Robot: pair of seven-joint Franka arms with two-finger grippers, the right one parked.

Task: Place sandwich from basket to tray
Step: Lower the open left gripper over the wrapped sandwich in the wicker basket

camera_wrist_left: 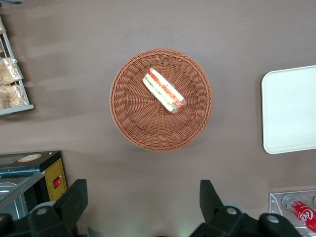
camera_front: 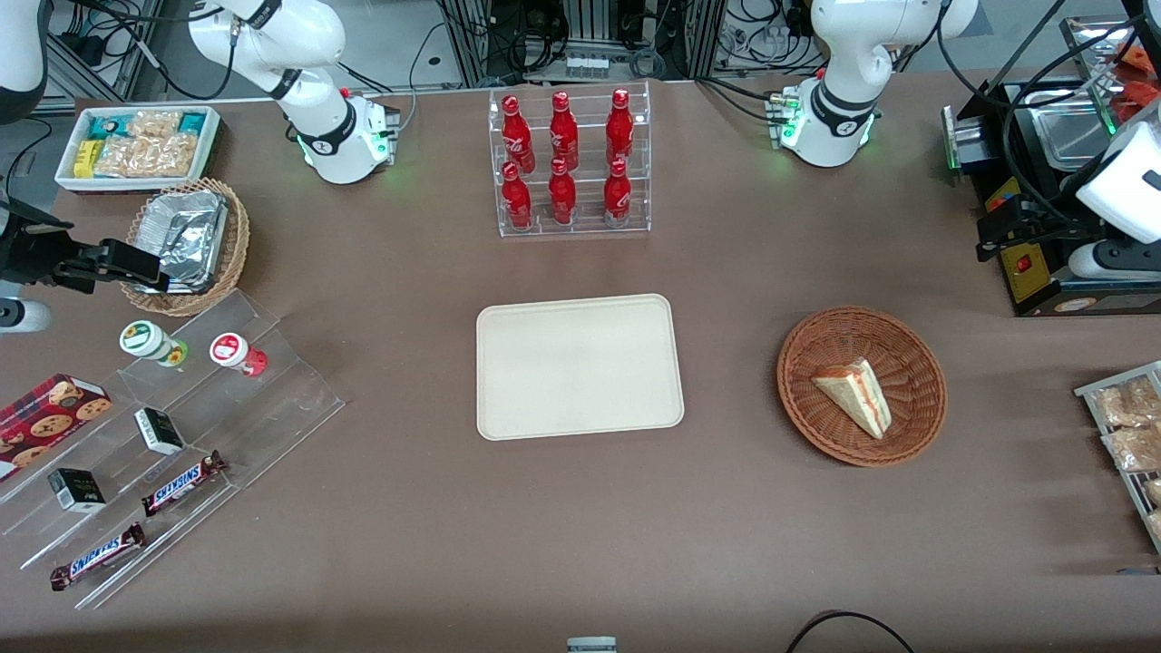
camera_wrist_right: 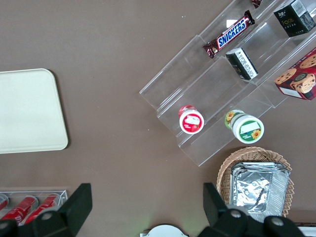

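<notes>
The sandwich needs to go on the cream tray, so my left gripper will grab it by its shiny wrapped end next.
The sandwich, a white triangular wedge with red and green filling, lies in the round reddish-brown wicker basket. The cream rectangular tray lies bare on the brown table beside the basket, toward the parked arm's end. My left gripper hangs high above the table, farther from the front camera than the basket and nearer the working arm's end. It is open, with nothing between its black fingers.
A black appliance with a red button stands close by the gripper. A rack of snack packets sits at the table's working-arm end. A clear rack of red bottles stands farther back than the tray.
</notes>
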